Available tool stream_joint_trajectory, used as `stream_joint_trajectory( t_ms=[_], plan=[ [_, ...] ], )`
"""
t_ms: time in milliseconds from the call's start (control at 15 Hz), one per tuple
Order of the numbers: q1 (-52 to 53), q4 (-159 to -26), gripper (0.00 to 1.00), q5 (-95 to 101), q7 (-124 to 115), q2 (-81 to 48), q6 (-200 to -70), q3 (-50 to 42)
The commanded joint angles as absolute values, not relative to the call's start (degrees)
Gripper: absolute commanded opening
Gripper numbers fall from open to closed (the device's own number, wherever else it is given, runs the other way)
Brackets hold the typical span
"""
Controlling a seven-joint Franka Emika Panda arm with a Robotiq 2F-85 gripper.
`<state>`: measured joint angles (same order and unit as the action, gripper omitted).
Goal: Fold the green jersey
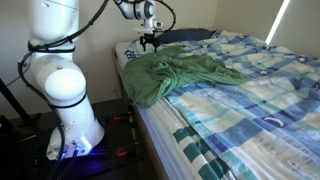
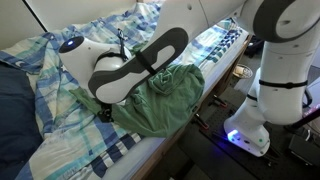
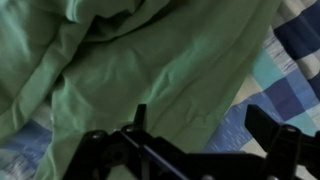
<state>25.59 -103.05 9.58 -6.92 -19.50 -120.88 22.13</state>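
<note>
The gripper grabs the green jersey [image 1: 185, 72] next by its fabric edge at the jersey's end nearest the pillow, so that end folds over the rest of the jersey.
The green jersey [image 1: 185, 72] lies rumpled on the bed near the edge beside the robot base; it also shows in an exterior view [image 2: 165, 105]. My gripper [image 1: 150, 42] hangs just above the jersey's end nearest the pillow. In an exterior view the arm hides most of it, and only the dark fingers [image 2: 103, 113] show. In the wrist view the gripper [image 3: 205, 135] is open and empty, its two fingers spread above the jersey [image 3: 150, 50] where the fabric's edge meets the bedspread.
The blue-white-green checked bedspread [image 1: 250, 90] covers the bed and also shows in the wrist view [image 3: 290, 60]. A dark blue pillow [image 1: 185, 36] lies at the head of the bed [image 2: 12, 105]. The robot base [image 1: 70, 120] stands beside the bed.
</note>
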Motion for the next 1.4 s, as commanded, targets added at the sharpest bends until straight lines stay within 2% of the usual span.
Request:
stream_joint_trajectory(
  t_ms=[0,400,533,933,1333],
  plan=[
    [28.79,-95.13,1.0,12.58,-7.46,-25.61,-119.87,19.95],
    [32.49,-87.78,1.0,14.05,-7.54,-31.54,-119.28,17.59],
    [33.47,-86.35,0.94,14.18,-7.68,-32.92,-119.1,16.58],
    [34.9,-83.79,0.45,13.98,-7.83,-34.83,-118.9,14.22],
    [35.75,-82.41,0.02,14.44,-7.78,-34.99,-118.44,13.05]
  ],
)
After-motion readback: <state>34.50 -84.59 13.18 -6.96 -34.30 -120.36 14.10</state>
